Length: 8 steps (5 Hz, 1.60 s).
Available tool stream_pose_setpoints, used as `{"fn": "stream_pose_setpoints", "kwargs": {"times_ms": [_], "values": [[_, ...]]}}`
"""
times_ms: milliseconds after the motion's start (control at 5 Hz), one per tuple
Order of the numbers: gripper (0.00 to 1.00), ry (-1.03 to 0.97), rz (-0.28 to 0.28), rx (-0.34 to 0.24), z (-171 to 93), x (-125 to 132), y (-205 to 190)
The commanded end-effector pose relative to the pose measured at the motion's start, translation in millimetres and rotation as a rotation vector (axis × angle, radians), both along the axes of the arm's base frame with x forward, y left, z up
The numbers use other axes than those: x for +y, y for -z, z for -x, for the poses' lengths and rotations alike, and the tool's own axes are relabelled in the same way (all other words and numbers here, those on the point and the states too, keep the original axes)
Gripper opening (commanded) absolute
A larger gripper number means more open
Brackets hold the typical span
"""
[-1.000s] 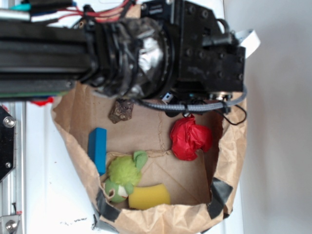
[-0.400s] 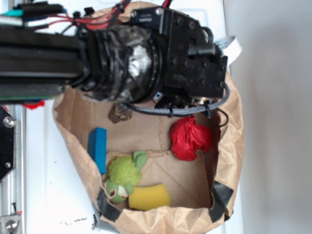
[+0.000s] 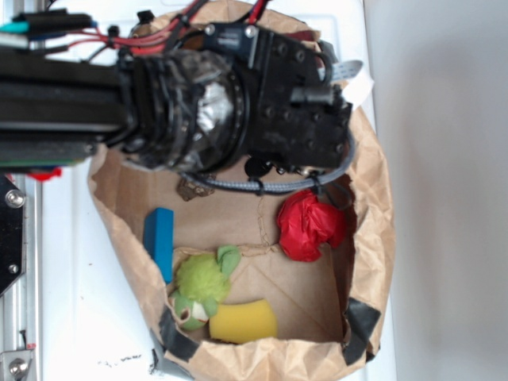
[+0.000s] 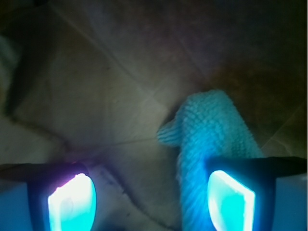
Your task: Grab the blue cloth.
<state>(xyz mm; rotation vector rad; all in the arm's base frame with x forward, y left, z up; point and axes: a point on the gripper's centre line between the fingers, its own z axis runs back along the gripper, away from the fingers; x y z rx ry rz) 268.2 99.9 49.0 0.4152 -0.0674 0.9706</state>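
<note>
My gripper grabs the blue cloth by its long narrow fold (image 4: pixel 195 180) next. My gripper pinches the fold behind the rounded end (image 4: pixel 208 103).
In the wrist view the blue cloth (image 4: pixel 211 134), a fuzzy aqua terry towel, lies on the brown paper floor and runs down beside the right fingertip (image 4: pixel 230 202). My gripper (image 4: pixel 151 202) is open, its jaws wide apart, with bare paper between them and the cloth's edge just inside the right one. In the exterior view the black arm and gripper body (image 3: pixel 278 103) hang over the back of the paper bag (image 3: pixel 373 238); the cloth is hidden beneath them.
Inside the bag lie a red crumpled wad (image 3: pixel 309 225), a rigid blue block (image 3: pixel 159 240), a green plush toy (image 3: pixel 202 284), a yellow sponge-like piece (image 3: pixel 242 320) and a small brown object (image 3: pixel 190 189). The bag's walls rise all around.
The arm and gripper body have shifted left and slightly away from the back of the bag over the last second. The objects in the bag have not moved.
</note>
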Motion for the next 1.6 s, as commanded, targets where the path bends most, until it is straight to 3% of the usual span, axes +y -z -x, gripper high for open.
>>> {"fn": "stream_pose_setpoints", "kwargs": {"times_ms": [0,600,1000,1200,1400], "values": [[1.00,-0.068,-0.068,-0.029,4.3,3.4,-6.7],[1.00,-0.027,-0.099,-0.002,12.1,-1.9,-0.4],[1.00,-0.024,-0.111,-0.002,71.8,-10.4,14.4],[0.66,-0.019,-0.105,-0.014,70.2,-9.7,15.3],[0.00,-0.017,-0.098,-0.015,61.3,-7.8,14.9]]}}
